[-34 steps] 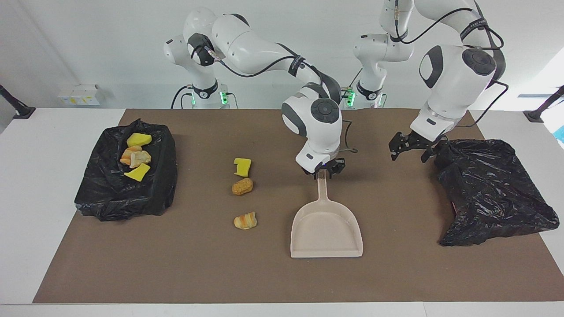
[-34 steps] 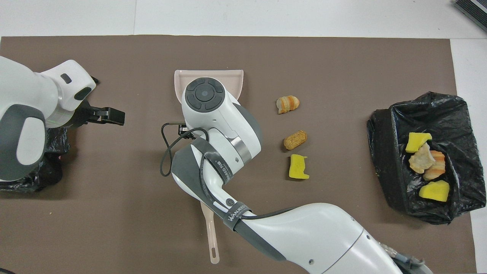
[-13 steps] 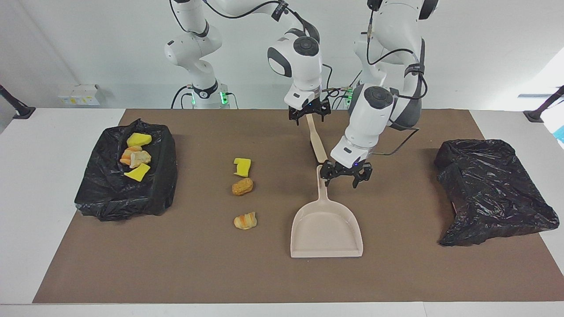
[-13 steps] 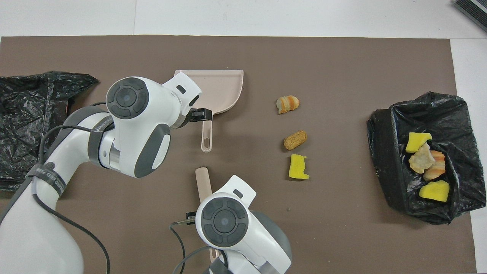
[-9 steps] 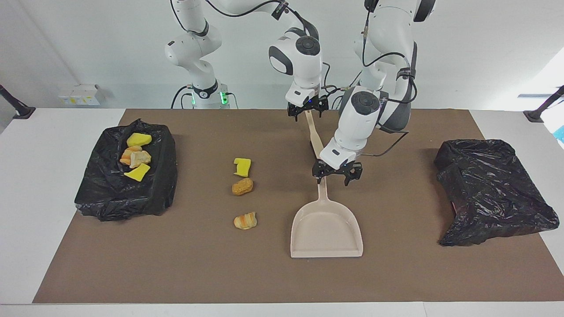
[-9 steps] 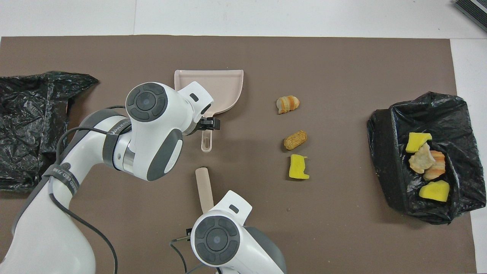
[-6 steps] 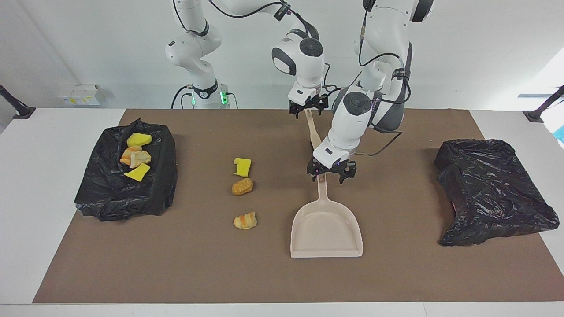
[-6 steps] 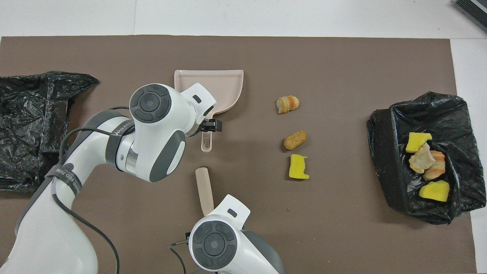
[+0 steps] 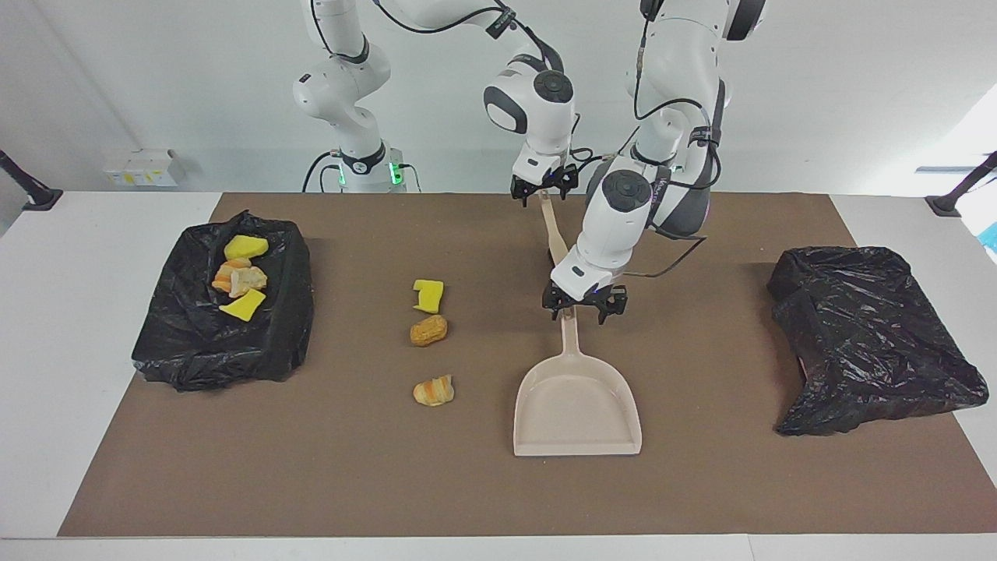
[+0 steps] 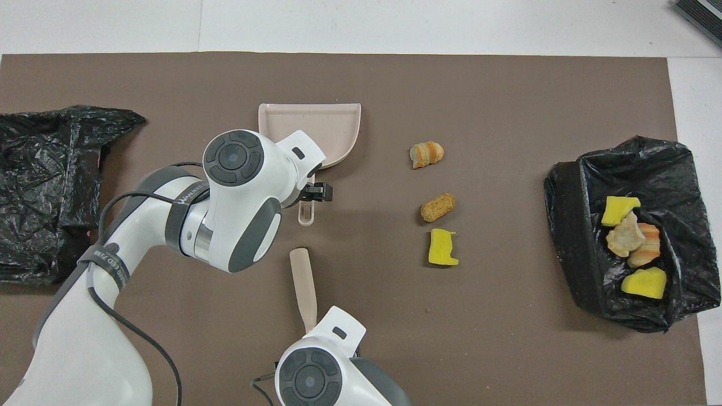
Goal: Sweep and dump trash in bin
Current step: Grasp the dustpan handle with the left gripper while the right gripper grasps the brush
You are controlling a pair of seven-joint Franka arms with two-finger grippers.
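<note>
My left gripper should close on the dustpan's handle now. Its fingers are low around the handle in the overhead view.
Three scraps of trash lie in a row on the brown mat: a yellow chunk [image 9: 428, 295] [image 10: 441, 248], a tan lump [image 9: 428, 330] [image 10: 438, 207] and an orange-striped lump [image 9: 433, 390] [image 10: 426, 154]. Several more sit in the black-lined bin [image 9: 288, 312] [image 10: 569, 237] at the right arm's end. My left gripper [image 9: 584, 310] [image 10: 316, 192] is open, low over the handle end of the beige dustpan [image 9: 576, 405] [image 10: 333, 121]. My right gripper [image 9: 545, 195] stands open around the end of a flat beige stick [image 9: 554, 238] [image 10: 302, 279] that points toward the dustpan.
A crumpled black bag [image 9: 864, 343] [image 10: 39, 180] lies at the left arm's end of the mat. The dustpan's open mouth faces away from the robots. White table shows around the mat's edges.
My left gripper has slid from beside the black bag to right over the end of the dustpan's handle. The right gripper has moved across to the stick's end. The trash, dustpan and stick lie unmoved.
</note>
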